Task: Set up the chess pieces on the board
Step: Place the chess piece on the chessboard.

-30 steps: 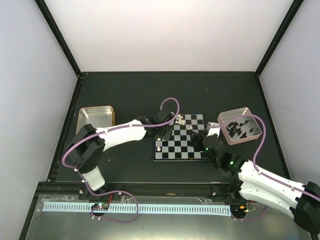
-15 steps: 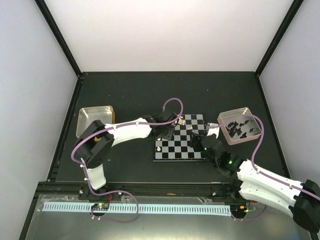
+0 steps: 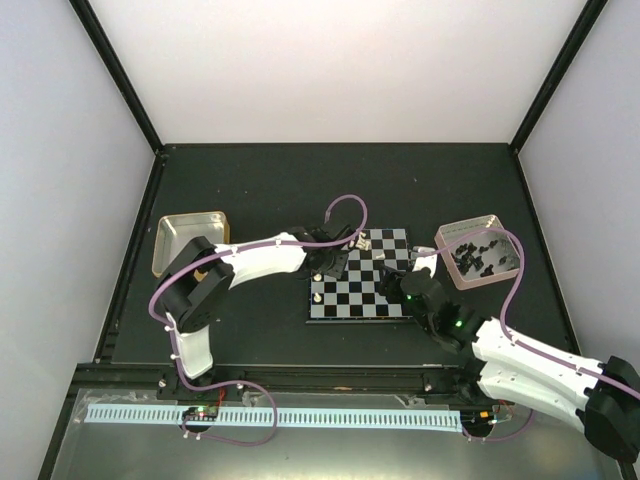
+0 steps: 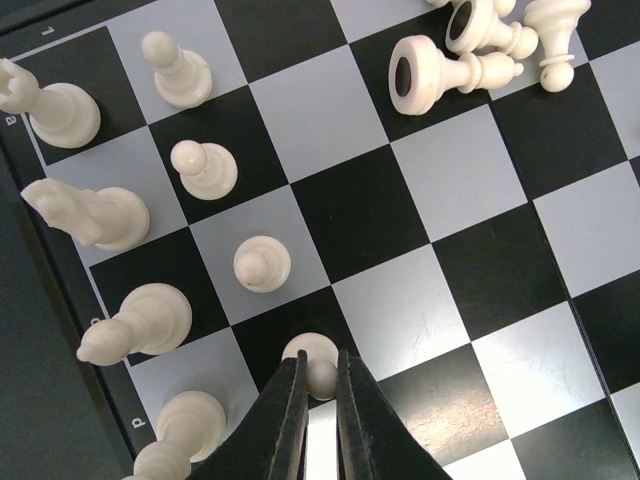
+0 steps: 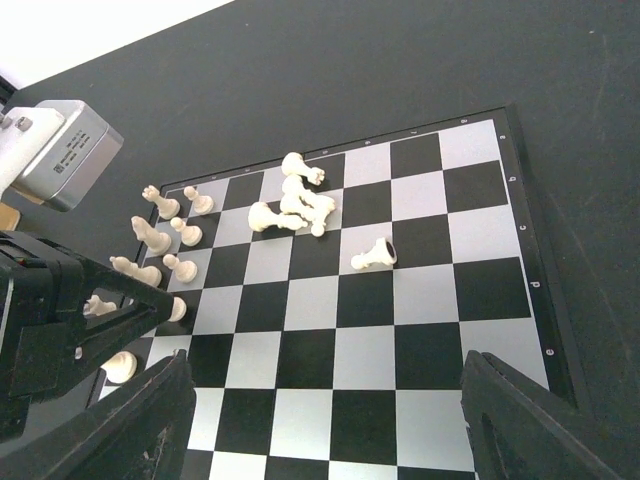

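The white pawn (image 4: 322,376) has its base on the black square and would remain upright there, so my left gripper releases it next.
The board (image 3: 372,298) lies mid-table. In the left wrist view several cream-white pieces (image 4: 205,168) stand in two files along the board's (image 4: 460,180) left edge, and three fallen ones (image 4: 450,70) lie at the top right. My left gripper (image 4: 320,385) is shut on the head of a white pawn (image 4: 322,376) that stands on a black square. My right gripper (image 5: 330,440) is wide open and empty above the board (image 5: 420,340). In its view a fallen cluster (image 5: 295,205) and one fallen pawn (image 5: 372,256) lie on the board.
A gold metal tray (image 3: 190,238) sits left of the board. A pinkish tray (image 3: 480,252) with several black pieces sits to its right. The two arms meet over the board, the left gripper (image 3: 326,266) at its left side and the right gripper (image 3: 395,280) at its right.
The left arm's elbow has swung in toward the board and its gripper has shifted slightly. The right arm has crept a little to the left.
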